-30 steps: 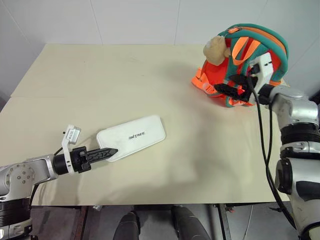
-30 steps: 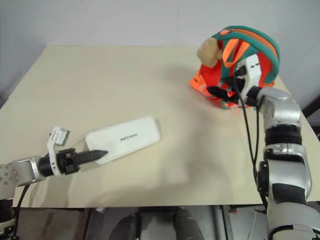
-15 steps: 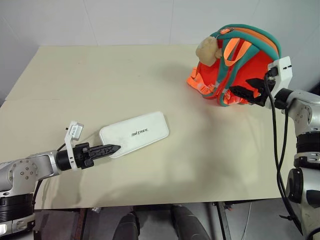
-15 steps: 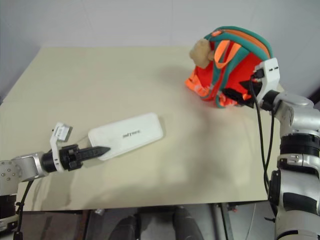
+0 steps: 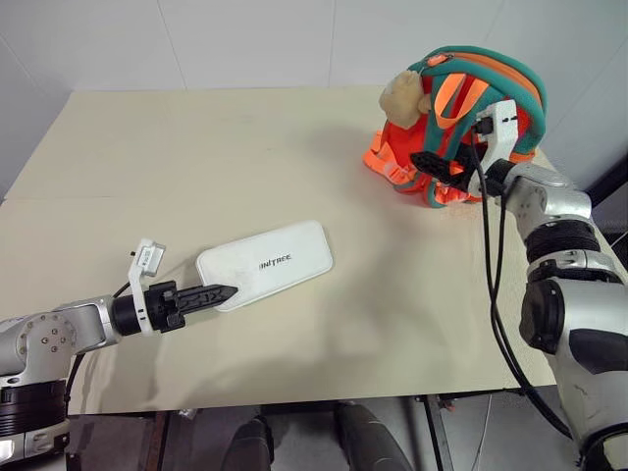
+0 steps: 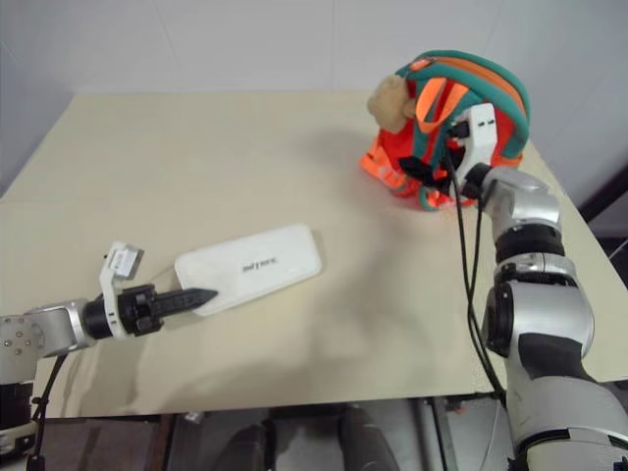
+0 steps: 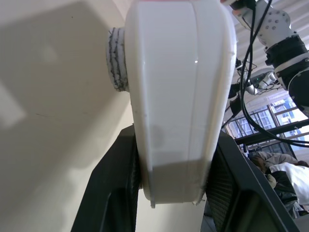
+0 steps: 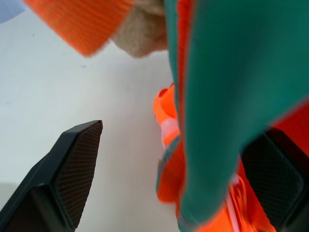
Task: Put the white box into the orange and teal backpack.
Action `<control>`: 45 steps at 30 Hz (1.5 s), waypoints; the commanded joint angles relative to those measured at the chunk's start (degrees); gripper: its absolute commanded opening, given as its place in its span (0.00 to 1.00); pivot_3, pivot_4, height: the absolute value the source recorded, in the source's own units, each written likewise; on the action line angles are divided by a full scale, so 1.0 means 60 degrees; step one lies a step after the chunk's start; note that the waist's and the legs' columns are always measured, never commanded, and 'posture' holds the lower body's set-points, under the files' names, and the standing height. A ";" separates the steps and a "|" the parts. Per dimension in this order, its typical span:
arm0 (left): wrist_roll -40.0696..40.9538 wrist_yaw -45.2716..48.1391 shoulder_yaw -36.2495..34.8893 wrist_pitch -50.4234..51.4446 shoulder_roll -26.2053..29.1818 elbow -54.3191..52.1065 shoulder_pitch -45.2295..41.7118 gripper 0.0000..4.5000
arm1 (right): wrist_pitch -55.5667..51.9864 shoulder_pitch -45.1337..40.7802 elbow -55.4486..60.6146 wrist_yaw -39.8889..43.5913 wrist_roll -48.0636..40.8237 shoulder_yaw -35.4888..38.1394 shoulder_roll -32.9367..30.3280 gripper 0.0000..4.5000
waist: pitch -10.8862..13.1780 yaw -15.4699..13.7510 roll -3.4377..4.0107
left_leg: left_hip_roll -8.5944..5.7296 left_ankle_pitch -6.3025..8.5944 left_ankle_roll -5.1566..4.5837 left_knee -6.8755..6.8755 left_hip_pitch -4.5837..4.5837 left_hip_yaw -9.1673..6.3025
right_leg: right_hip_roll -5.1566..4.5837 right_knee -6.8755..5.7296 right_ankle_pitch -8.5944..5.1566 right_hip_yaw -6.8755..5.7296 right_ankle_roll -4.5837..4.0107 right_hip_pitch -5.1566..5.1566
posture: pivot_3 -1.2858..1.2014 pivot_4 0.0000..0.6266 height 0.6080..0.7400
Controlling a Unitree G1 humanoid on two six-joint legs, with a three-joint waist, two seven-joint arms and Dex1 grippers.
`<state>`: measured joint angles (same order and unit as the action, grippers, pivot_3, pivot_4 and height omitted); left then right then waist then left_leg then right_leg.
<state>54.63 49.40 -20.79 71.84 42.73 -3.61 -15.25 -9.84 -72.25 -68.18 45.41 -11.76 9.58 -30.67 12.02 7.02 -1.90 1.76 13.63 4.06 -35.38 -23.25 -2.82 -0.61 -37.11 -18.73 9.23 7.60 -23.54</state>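
My right gripper's fingers are on both sides of the teal strap, so it is time to close now, as closing would catch the strap.
The white box (image 5: 270,263) is held up above the beige table (image 5: 196,147), left of the middle. My left gripper (image 5: 221,292) is shut on the box's near-left end; in the left wrist view the box (image 7: 178,96) sits between the black fingers (image 7: 111,193). The orange and teal backpack (image 5: 471,74) stands at the far right, its beige plush charm (image 5: 402,95) at the top left. My right gripper (image 5: 437,167) is open at the backpack's front. In the right wrist view a teal strap (image 8: 227,96) hangs between its spread fingers (image 8: 72,169).
The backpack stands close to the table's far right corner, with the white wall just behind it. A black cable (image 5: 488,275) hangs along my right arm. Bare tabletop lies between the box and the backpack.
My right gripper drew back to the backpack's right side, then came in again to the left across its straps. The camera view shifted a little. The left gripper and box stayed put.
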 commanded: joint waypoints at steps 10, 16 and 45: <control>0.0186 0.0161 -0.0104 -0.0425 -0.0014 -0.0008 -0.0166 0.33 | 0.1996 -0.0141 -0.0809 -0.0637 -0.0022 0.0772 0.0338 0.27 | 0.0000 0.0157 0.0000 | 0.0000 -0.0002 0.0004 -0.0001 0.0001 -0.0002 | 0.0000 -0.0009 0.0000 -0.0001 0.0000 0.0001 | 0.52 0.24 1.00; 0.0159 0.0161 -0.0060 -0.0565 -0.0068 0.0043 -0.0149 0.33 | 0.1065 -0.0162 -0.0583 0.1059 -0.0420 0.1026 0.0549 0.01 | 0.0000 0.0199 0.0000 | 0.0002 -0.0006 0.0009 -0.0003 0.0010 -0.0003 | 0.0006 -0.0034 0.0000 0.0000 0.0000 0.0001 | 0.52 0.24 1.00; -0.0924 0.1642 -0.0921 -0.3708 0.0302 0.2677 -0.0701 0.33 | -1.3257 0.4212 1.2389 0.4503 -0.8274 0.0927 -0.2727 0.01 | 0.0003 -0.0244 0.0004 | 0.0002 -0.0006 0.0015 -0.0028 -0.0013 -0.0065 | -0.0002 -0.0050 -0.0018 -0.0058 -0.0030 -0.0009 | 0.52 0.24 1.00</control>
<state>47.09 57.87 -24.00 50.83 44.64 15.05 -19.45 -89.10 -46.47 4.80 72.64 -59.08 13.04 -45.97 12.03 5.56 -1.87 1.77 13.60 4.14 -35.59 -23.32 -3.19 -0.62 -37.41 -18.83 8.89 7.42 -23.59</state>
